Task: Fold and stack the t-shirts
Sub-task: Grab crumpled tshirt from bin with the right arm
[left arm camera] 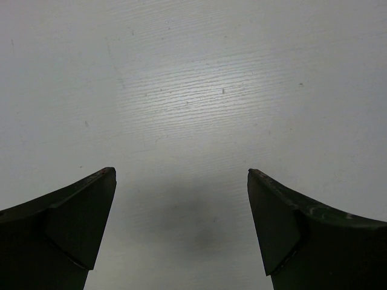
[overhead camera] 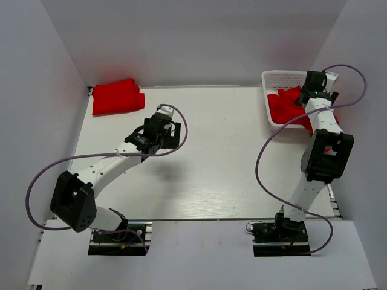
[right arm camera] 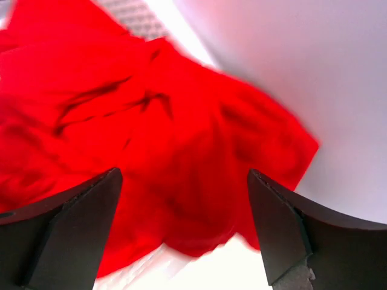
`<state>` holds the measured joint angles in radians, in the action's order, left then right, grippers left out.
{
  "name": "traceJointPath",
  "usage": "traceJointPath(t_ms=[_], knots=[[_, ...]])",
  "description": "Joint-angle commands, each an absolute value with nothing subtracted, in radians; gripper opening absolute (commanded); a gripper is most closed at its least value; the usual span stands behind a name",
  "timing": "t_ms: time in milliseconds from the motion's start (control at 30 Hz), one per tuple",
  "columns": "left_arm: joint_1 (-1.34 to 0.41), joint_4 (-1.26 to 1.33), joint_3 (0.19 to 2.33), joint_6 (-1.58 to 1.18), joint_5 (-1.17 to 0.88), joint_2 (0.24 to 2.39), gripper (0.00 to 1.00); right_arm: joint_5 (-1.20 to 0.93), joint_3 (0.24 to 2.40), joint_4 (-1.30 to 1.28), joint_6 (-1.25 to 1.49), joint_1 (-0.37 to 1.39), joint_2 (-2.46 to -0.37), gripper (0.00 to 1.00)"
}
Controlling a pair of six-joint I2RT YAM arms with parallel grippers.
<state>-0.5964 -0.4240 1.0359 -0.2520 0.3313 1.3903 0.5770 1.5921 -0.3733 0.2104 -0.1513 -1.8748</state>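
My right gripper's fingers, above the red fold, would miss it: they must lower first, then close on it.
A folded red t-shirt (overhead camera: 117,96) lies at the table's back left corner. More red t-shirts (overhead camera: 283,106) are heaped, crumpled, in the white lattice basket (overhead camera: 284,77) at the back right, and some cloth hangs over its rim. My right gripper (overhead camera: 309,92) hovers over that heap. In the right wrist view the right gripper (right arm camera: 181,175) is open, with rumpled red cloth (right arm camera: 169,121) below the gap and nothing between the fingers. My left gripper (overhead camera: 171,134) hangs over the bare table left of centre. The left gripper (left arm camera: 181,175) is open and empty above white tabletop.
The basket's mesh wall (right arm camera: 136,18) shows behind the cloth, and a white side wall stands close on the right. White walls enclose the table (overhead camera: 217,169) on three sides. Each arm's purple cable (overhead camera: 266,151) loops out beside it.
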Motion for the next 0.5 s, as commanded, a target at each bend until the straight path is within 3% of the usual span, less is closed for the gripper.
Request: traceJointPath(t_ms=[0, 467], knots=[[-0.592, -0.419, 1.066, -0.241, 0.313, 1.407, 1.0, 0.572, 1.71, -0.439, 0.138, -0.178, -1.913, 0.89], [-0.592, -0.451, 1.129, -0.25, 0.322, 1.439, 1.0, 0.407, 1.724, -0.541, 0.195, -0.256, -2.011, 0.8]])
